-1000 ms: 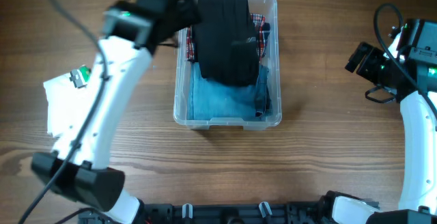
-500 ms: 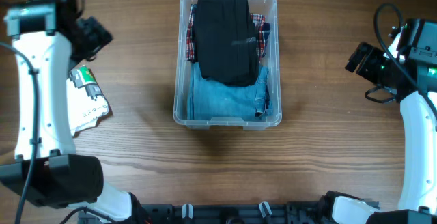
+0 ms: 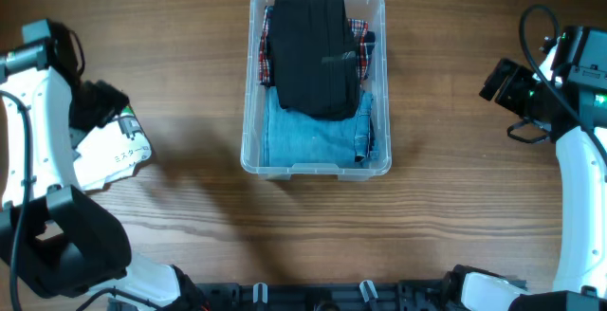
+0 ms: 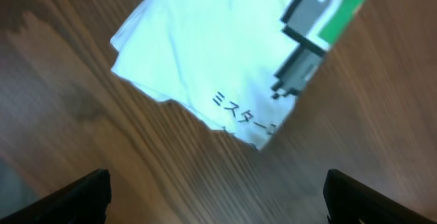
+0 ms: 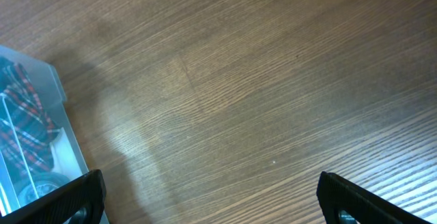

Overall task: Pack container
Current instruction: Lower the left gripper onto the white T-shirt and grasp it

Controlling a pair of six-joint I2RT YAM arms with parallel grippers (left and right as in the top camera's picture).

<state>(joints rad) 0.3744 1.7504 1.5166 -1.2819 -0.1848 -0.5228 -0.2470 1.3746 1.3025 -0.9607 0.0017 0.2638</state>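
Note:
Next, to pack the container (image 3: 248, 112), my left gripper pinches the folded white garment across its plain middle (image 3: 105, 153), which keeps the fold together.
The clear plastic container (image 3: 248, 112) stands at the table's middle back. It holds folded blue jeans (image 3: 308, 137), a plaid garment (image 3: 358, 34) and a black garment (image 3: 316, 53) on top. A corner of the container shows in the right wrist view (image 5: 37, 108). A folded white garment with a green print and black lettering (image 3: 112, 154) lies at the left; it fills the top of the left wrist view (image 4: 218, 53). My left gripper (image 4: 215, 200) is open and empty, just above the white garment's edge. My right gripper (image 5: 212, 200) is open and empty over bare wood at the far right.
The wooden table (image 3: 455, 188) runs around the container. My left arm (image 3: 38, 112) stands along the left edge and my right arm (image 3: 579, 150) along the right edge.
My left arm has swung from the container's back left corner out to the left and forward, stopping over the white garment. The right arm has not moved.

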